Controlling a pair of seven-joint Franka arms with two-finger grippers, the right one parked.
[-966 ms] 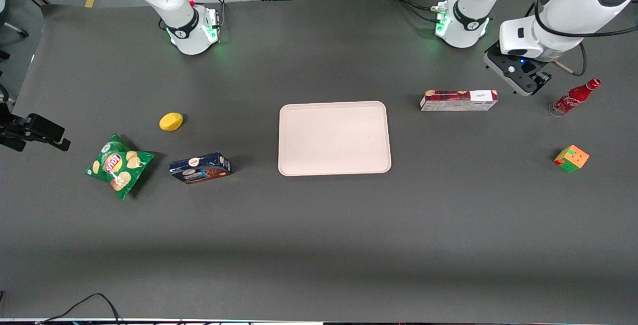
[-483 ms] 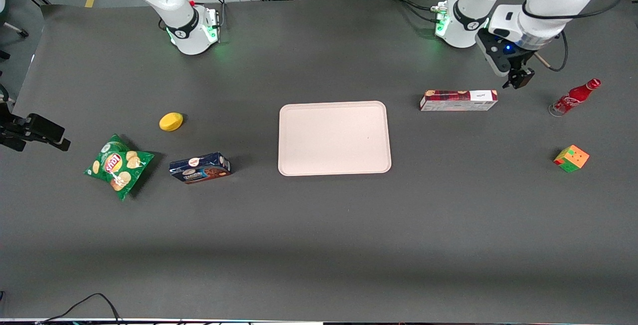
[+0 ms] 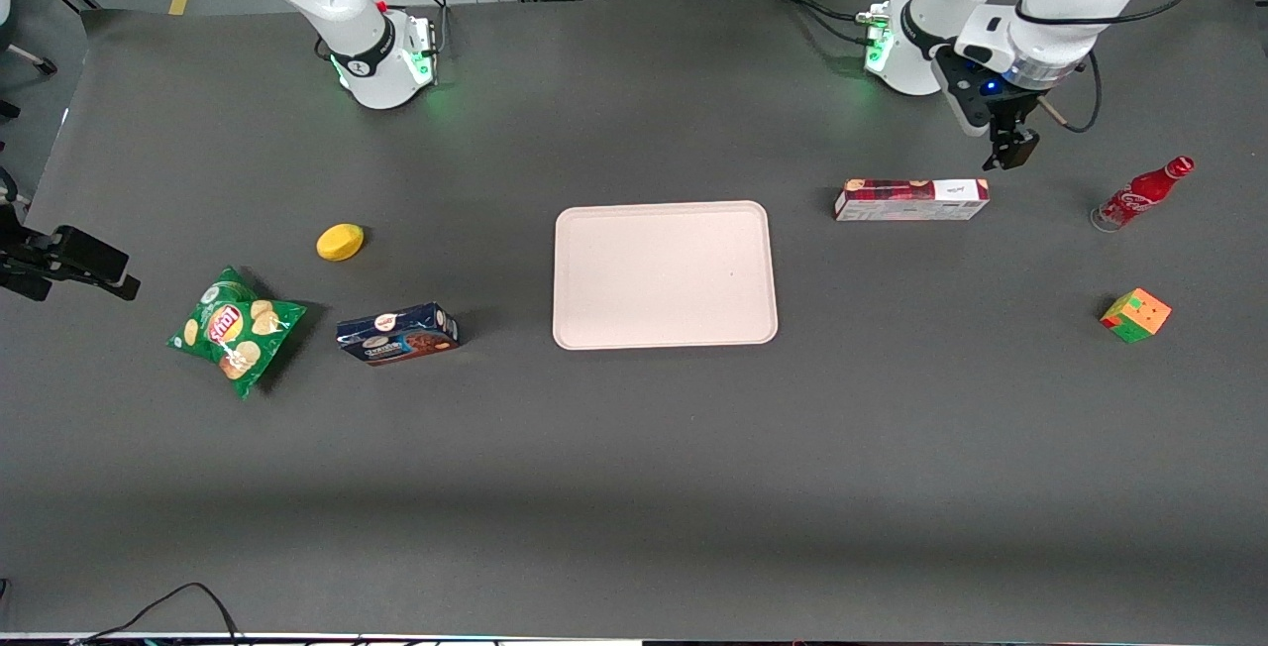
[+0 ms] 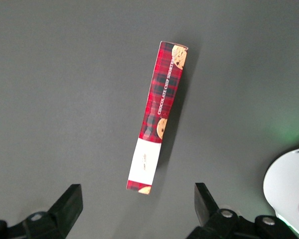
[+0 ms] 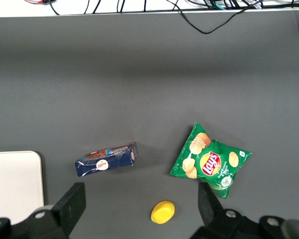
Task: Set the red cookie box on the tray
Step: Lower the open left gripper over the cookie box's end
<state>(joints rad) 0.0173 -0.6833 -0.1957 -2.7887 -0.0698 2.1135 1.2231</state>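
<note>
My left gripper grabs the red cookie box across its middle (image 3: pixel 914 192) next, since its long, narrow body (image 3: pixel 886 194) would tip if held by an end.
The red cookie box (image 3: pixel 911 199) lies flat on the dark table, apart from the tray (image 3: pixel 664 274) and toward the working arm's end. Its tartan face and white end panel show in the left wrist view (image 4: pixel 159 114). My left gripper (image 3: pixel 1010 153) hangs open above the table, just past the box's white end and a little farther from the front camera than the box. In the wrist view the gripper (image 4: pixel 138 209) holds nothing, and the box's white end sits between the lines of the two dark fingers (image 4: pixel 70 206). The pale beige tray is bare.
A red cola bottle (image 3: pixel 1141 193) and a coloured cube (image 3: pixel 1135 315) lie toward the working arm's end. A dark-blue cookie box (image 3: pixel 397 333), a green chip bag (image 3: pixel 236 329) and a yellow object (image 3: pixel 340 242) lie toward the parked arm's end. The working arm's base (image 3: pixel 911 56) stands near the gripper.
My gripper has swung from near the cola bottle toward the box's white end and turned to point down. The box and tray have not moved.
</note>
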